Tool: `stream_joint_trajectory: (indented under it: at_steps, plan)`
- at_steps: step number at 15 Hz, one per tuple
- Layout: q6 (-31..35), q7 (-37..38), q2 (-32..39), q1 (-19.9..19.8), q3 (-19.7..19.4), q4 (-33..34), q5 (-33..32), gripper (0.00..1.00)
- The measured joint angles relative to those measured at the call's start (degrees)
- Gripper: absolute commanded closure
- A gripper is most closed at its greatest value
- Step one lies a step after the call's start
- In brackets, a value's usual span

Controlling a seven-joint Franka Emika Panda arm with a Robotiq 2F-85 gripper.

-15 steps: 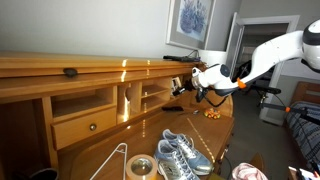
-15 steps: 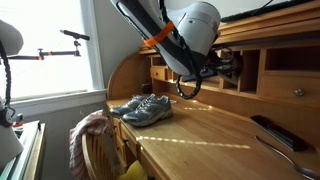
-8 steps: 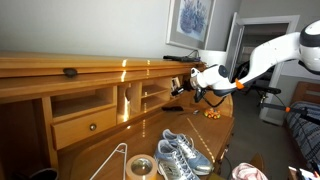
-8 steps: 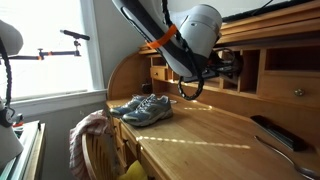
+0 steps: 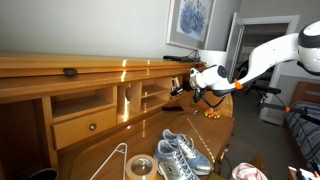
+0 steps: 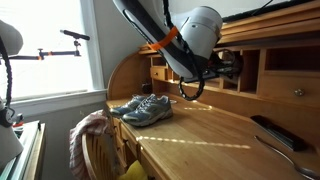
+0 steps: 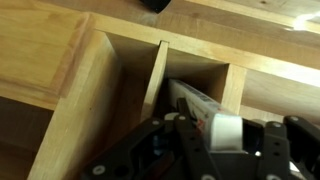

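The far end of the white box [image 7: 192,103] is between the dividers, so the box would end in the open cubby and it is time to release it.
My gripper [image 7: 215,138] is shut on a white box [image 7: 192,103] with a white end. The box's far end points into an open cubby [image 7: 190,75] of the wooden desk, just right of a thin wooden divider [image 7: 155,80]. In both exterior views the gripper [image 5: 183,88] [image 6: 232,68] sits level with the row of cubbies under the desk's top shelf, close to their openings. The box is too small to make out in the exterior views.
A pair of grey-blue sneakers [image 5: 180,155] [image 6: 142,107] lies on the desk surface. A wire hanger [image 5: 125,152] and a tape roll [image 5: 140,166] lie near the front edge. A black remote [image 6: 275,132] lies on the desk. A drawer [image 5: 85,125] sits below the cubbies.
The gripper has edged very slightly toward the cubbies with the box in it. Nothing else has moved.
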Motion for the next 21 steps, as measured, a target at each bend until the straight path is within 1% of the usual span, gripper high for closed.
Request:
stream_joint_trajectory:
  at_steps: [1, 2, 3, 5, 8, 9, 12, 15, 16, 17, 18, 19, 20, 21]
  plan:
    - [0.0, 0.01, 0.02, 0.01, 0.0, 0.02, 0.0, 0.78]
    - [0.0, 0.01, 0.04, 0.02, 0.0, 0.04, 0.0, 0.53]
    - [0.0, 0.02, 0.06, 0.03, 0.0, 0.07, 0.0, 0.52]
    - [-0.01, 0.02, 0.36, 0.46, 0.0, 0.29, 0.0, 0.39]
    - [-1.82, -0.02, 1.04, 1.62, -0.64, 1.74, 0.0, 0.17]
    - [-2.11, -0.02, 1.26, 1.88, -0.83, 2.22, 0.0, 0.13]
    - [-2.41, -0.02, 2.01, 2.37, -0.96, 3.04, 0.0, 0.1]
    - [-2.51, -0.01, 2.32, 2.54, -0.95, 3.36, -0.01, 0.09]
    - [-2.52, 0.0, 2.32, 2.54, -0.95, 3.35, 0.0, 0.16]
    - [-2.55, 0.02, 2.31, 2.53, -0.95, 3.33, 0.0, 0.59]
    - [-2.63, 0.05, 2.3, 2.53, -0.92, 3.29, 0.0, 0.61]
    - [-2.66, 0.08, 2.26, 2.5, -0.88, 3.19, 0.0, 0.68]
    - [-2.7, 0.28, 2.18, 2.48, -0.77, 2.87, 0.01, 0.78]
    - [-2.8, 0.51, 2.05, 2.44, -0.62, 2.48, 0.01, 0.57]
